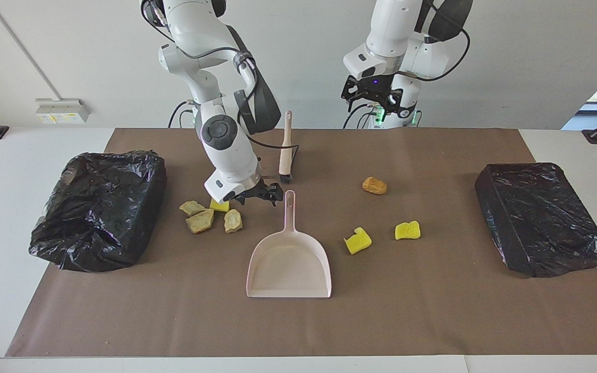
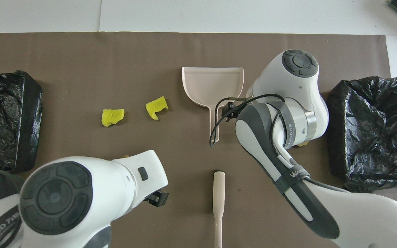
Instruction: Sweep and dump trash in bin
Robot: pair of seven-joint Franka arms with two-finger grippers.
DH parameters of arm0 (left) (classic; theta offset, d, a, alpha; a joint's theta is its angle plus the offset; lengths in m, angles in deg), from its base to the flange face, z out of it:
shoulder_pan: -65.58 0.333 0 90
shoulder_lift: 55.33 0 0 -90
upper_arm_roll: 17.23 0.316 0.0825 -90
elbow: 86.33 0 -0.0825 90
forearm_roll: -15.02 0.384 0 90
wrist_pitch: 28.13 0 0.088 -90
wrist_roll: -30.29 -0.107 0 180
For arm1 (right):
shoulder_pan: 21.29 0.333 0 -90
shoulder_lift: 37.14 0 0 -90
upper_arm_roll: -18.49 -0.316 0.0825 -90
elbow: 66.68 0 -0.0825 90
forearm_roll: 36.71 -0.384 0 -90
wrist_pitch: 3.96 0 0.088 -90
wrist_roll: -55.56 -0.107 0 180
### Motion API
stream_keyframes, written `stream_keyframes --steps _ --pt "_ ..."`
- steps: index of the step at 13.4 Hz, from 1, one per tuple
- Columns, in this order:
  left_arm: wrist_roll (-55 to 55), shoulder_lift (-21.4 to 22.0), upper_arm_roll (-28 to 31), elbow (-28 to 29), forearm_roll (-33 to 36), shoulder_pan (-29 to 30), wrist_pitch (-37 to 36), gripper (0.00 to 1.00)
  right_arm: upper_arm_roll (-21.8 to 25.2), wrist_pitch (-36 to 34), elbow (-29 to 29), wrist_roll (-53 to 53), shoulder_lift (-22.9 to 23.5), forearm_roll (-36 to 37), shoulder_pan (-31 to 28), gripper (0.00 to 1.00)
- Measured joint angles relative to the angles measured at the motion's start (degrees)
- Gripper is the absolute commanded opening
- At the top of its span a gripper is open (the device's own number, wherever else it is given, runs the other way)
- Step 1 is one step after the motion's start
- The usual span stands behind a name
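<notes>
The dustpan's scoop is far wider than my fingers can reach across, so my right gripper will next grab the dustpan by its narrow handle (image 2: 212,120).
The trash lies on the brown mat: three tan chunks (image 1: 200,221) with a yellow piece (image 1: 219,206) toward the right arm's end, and an orange-brown lump (image 1: 374,185) and two yellow pieces (image 1: 358,241) (image 2: 113,116) toward the left arm's end. A pale pink dustpan (image 1: 288,269) lies in the middle, its handle pointing at the robots. My right gripper (image 1: 262,196) hangs open and low beside that handle, next to the tan cluster, holding nothing. My left gripper (image 1: 373,96) is open, raised over the mat's edge by the robots. In the overhead view the arms hide most of the tan cluster and the orange-brown lump.
A hand brush (image 1: 285,147) lies between the dustpan handle and the robots, bristles toward the pan. Black bag-lined bins (image 1: 101,207) (image 1: 542,217) stand at both ends of the mat. Bare mat stretches from the dustpan to the table's edge farthest from the robots.
</notes>
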Motion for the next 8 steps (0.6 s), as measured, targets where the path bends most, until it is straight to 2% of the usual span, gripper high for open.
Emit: stream_keyframes --steps 4,7,8 --pt "11.59 0.58 0.05 10.99 -0.09 -9.12 11.57 1.0 -2.16 1.81 6.44 -0.07 7.29 0.04 3.06 1.0" --pt "21.53 -0.73 0.0 17.58 -0.12 -18.08 20.61 1.0 -2.22 3.18 7.27 -0.07 8.97 1.06 4.45 1.0" --pt "24.38 -1.52 -0.01 19.04 -0.12 -20.69 23.82 1.0 -2.23 3.18 7.28 -0.07 9.03 2.05 4.67 0.95"
